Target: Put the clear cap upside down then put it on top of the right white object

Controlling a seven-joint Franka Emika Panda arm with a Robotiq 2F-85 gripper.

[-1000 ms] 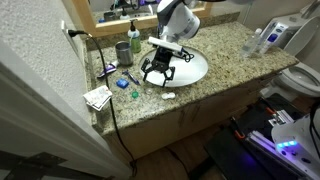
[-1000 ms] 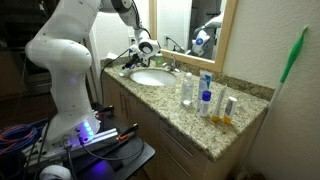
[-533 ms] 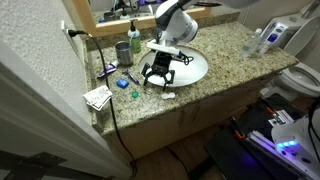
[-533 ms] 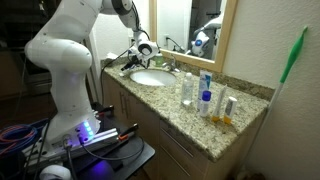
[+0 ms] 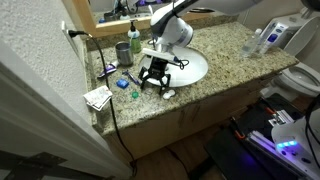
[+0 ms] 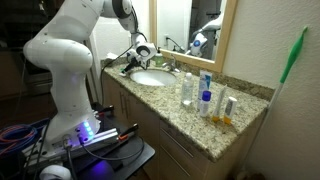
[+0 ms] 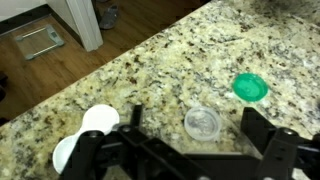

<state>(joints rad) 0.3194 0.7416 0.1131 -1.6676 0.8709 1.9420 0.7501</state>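
My fingers are down level with the sides of the clear cap, so it is now time for my gripper to close on the cap.
In the wrist view the clear cap lies on the speckled granite counter, a small round transparent piece. My gripper is open, with one finger on each side of the cap and not touching it. The white object lies on the counter beyond one finger. It also shows as a small flat white piece near the counter's front edge. In both exterior views the gripper hangs low over the counter beside the sink. The cap is hidden under it there.
A green cap lies beside the other finger. The white sink basin is next to the gripper. A crumpled printed paper, a grey cup and a black cable are nearby. Several bottles stand farther along the counter.
The gripper has shifted a little away from the sink basin, toward the cup-and-paper side of the counter, and sits slightly lower. It stays open. Nothing on the counter has moved.
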